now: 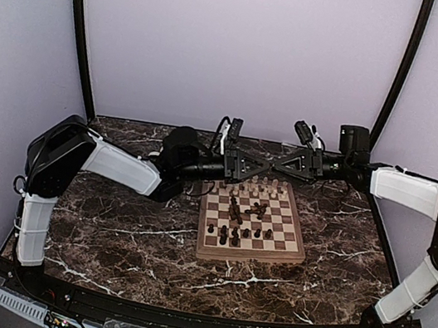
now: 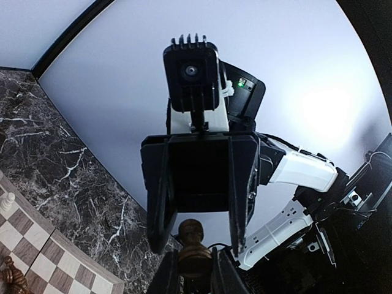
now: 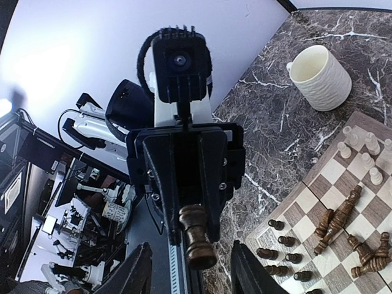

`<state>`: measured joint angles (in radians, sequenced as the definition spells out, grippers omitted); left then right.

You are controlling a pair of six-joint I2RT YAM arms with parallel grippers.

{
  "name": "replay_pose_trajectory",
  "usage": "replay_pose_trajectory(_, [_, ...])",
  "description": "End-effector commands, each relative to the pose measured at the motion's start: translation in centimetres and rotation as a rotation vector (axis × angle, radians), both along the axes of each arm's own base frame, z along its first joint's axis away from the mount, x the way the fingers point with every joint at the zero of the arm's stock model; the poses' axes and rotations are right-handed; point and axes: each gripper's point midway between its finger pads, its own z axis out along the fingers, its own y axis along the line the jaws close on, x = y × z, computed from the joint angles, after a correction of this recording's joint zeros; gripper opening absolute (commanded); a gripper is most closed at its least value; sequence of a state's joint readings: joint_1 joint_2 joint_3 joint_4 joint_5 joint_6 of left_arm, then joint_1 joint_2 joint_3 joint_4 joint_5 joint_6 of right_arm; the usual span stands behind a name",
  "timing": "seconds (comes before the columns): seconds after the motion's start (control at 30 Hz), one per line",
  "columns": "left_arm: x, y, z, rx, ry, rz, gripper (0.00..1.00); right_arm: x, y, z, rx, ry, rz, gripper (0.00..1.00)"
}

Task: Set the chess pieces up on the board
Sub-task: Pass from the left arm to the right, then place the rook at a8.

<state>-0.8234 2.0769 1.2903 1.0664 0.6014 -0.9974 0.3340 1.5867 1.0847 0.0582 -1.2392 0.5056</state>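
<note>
The dark brown piece's loose end (image 1: 273, 166) sits between my right gripper's fingers and back past them, so my right gripper should close on the dark brown piece.
Above the far edge of the board (image 1: 252, 230) my two grippers face each other tip to tip. My left gripper (image 2: 195, 274) is shut on a dark brown chess piece (image 2: 193, 240), which sticks out toward the right gripper. The right wrist view shows that same piece (image 3: 199, 242) in the left jaws, while my right gripper (image 3: 197, 272) stands open, its fingers (image 3: 138, 272) wide on either side and not touching it. On the board, dark pawns (image 1: 237, 234) stand in a near row, several dark pieces (image 1: 246, 211) lie toppled mid-board, and white pieces (image 1: 261, 186) line the far side.
A cream ribbed mug (image 3: 320, 76) stands on the marble table (image 1: 123, 232) beyond the board's far left corner. Curtain walls close in the back and sides. The board's corner (image 2: 43, 260) shows below the left gripper.
</note>
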Motion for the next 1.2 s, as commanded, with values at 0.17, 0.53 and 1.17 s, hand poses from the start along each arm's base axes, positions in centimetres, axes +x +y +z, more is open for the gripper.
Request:
replay_pose_trajectory(0.17, [-0.8,0.1,3.7,-0.069,-0.080,-0.009,0.07,0.1,0.6,1.1,0.038,-0.019,0.036,0.33])
replay_pose_trajectory(0.53, [-0.4,-0.2,2.6,-0.045,-0.052,-0.009,0.12,-0.4,0.5,2.0,0.058,-0.042,0.048,0.09])
replay_pose_trajectory(1.17, [3.9,8.4,1.1,0.652,-0.310,0.369,0.70,2.0,-10.0,-7.5,-0.975,-0.628,-0.013,0.03])
